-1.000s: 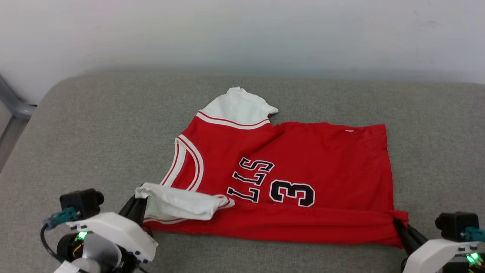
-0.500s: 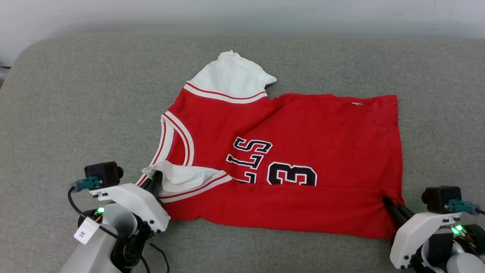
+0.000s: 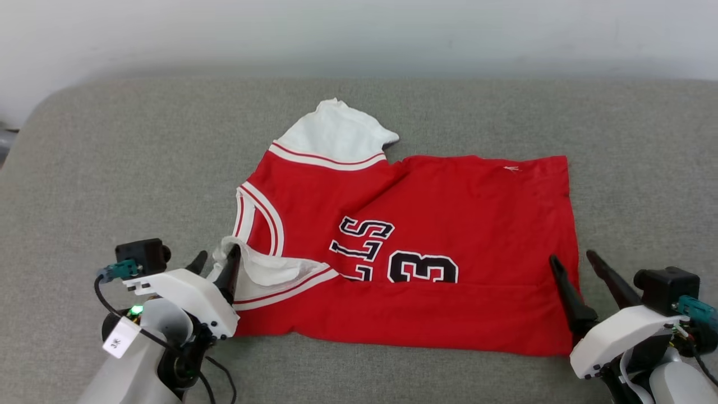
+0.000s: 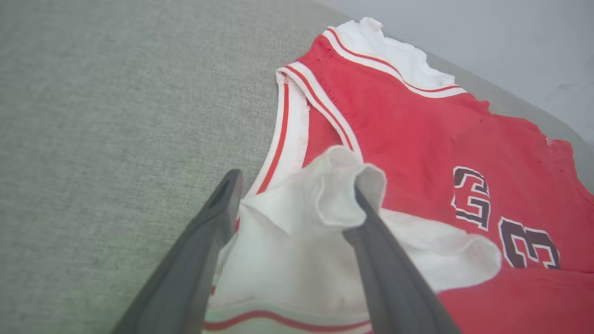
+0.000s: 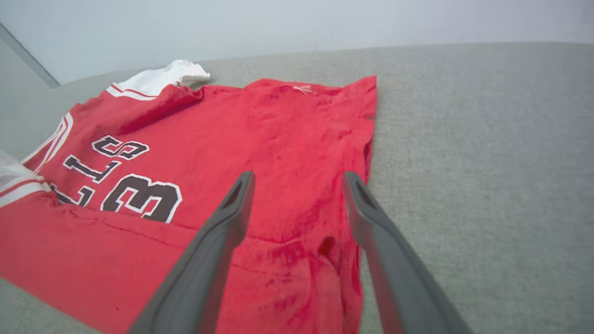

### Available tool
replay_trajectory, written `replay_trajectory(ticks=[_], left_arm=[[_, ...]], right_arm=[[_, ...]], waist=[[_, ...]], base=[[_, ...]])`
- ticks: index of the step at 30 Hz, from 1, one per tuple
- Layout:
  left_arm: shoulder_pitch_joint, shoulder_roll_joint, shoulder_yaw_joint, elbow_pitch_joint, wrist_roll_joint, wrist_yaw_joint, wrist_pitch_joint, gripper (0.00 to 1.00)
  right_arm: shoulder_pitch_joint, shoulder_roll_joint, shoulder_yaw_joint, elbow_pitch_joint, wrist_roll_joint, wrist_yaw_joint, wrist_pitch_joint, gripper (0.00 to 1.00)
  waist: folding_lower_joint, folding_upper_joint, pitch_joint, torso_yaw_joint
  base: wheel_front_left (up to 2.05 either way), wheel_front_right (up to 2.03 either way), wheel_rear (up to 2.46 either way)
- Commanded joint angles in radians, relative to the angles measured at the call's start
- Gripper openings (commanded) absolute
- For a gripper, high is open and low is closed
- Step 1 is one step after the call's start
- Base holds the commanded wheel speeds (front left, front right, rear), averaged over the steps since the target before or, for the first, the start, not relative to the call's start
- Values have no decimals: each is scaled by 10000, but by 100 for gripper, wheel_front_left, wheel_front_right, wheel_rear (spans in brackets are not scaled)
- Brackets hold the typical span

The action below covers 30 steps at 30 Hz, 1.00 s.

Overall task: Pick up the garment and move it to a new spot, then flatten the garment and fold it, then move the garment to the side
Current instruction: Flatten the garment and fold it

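Observation:
The left gripper grabs the garment by its near left corner [image 3: 229, 247] next. The white sleeve bunches up into a loose fold while the red cloth [image 3: 404, 313] lies flat.
The garment [image 3: 449, 213] lies on the grey cushion, neck to the left and hem to the right. It is a red jersey with white sleeves. Its near edge is folded up over the lower part of the black lettering and the number 3. My left gripper [image 3: 216, 261] is open at the near white sleeve [image 4: 297, 260]. The sleeve bunches loosely between the fingers and leans on the right finger [image 4: 385, 260]. My right gripper [image 3: 571, 257] is open over the garment's near right hem corner [image 5: 325, 260], with the red cloth [image 5: 278, 130] lying slack beneath its fingers.
The grey upholstered surface [image 3: 112, 168] stretches wide around the jersey on all sides. Its rounded corner is at the far left. A pale wall [image 3: 359, 33] runs along the back edge. The far white sleeve [image 3: 336, 134] points toward that wall.
Both grippers have opened and let go of the near sleeve and the hem corner. The near edge now lies folded on the jersey. The head camera has shifted.

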Motion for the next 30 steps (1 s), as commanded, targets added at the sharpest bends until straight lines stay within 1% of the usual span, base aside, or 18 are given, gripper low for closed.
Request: replay_trajectory(ticks=[1,3,6,8,11,14,17,20,23,26,28,30], left_arm=[[16,93,48,10,105,41,-133,100],[126,208,37,20,195,61,-224,100],[287,463,55,-134,312,195,-275,100],[375,662,104,-354,376,324,-251,100],[537,991,121,-837,292,505,256,100],[667,1464,116,-1418,42,549,1255,100],[691,2002,124,-2117,-336,693,2615,100],[801,2476,143,-2765,-733,993,3975,100],[977,2892,99,-3196,-1125,1421,5306,100],[1187,3098,123,-3486,-1490,1789,6172,100],[1330,3198,57,-3519,-1558,1998,6526,100],[1436,3207,-20,-3514,-1596,2103,6689,100]], right_arm=[[-128,-72,31,-119,-72,-12,-308,100],[-6,-67,28,-264,-183,-12,-790,100],[257,-23,-94,-544,-400,-12,-1233,100],[432,89,-243,-779,-567,-12,-1364,100],[699,270,-539,-1231,-769,-12,-1288,100],[1000,498,-794,-1658,-887,-12,-1097,100],[1248,729,-953,-2045,-1022,-12,-886,100],[1345,909,-1020,-2299,-1106,-12,-697,100],[1330,1015,-996,-2450,-1102,-12,-596,100],[1279,1081,-960,-2584,-1083,-12,-541,100],[1255,1135,-957,-2660,-1071,-12,-529,100],[1213,1185,-940,-2703,-1006,-10,-503,100]], waist=[[-1,0,-257,-76],[-1,0,-477,-117],[-1,0,-784,-185],[-1,0,-930,-213],[-1,0,-1029,-252],[-1,0,-1019,-314],[-1,0,-952,-385],[-1,0,-831,-484],[-1,0,-679,-603],[-1,0,-500,-737],[-1,0,-368,-815],[-1,0,-225,-896]], base=[[0,0,0],[0,0,0],[0,0,0],[0,0,0],[0,0,0],[0,0,0],[0,0,0],[0,0,0],[0,0,0],[0,0,0],[0,0,0],[0,0,0]])
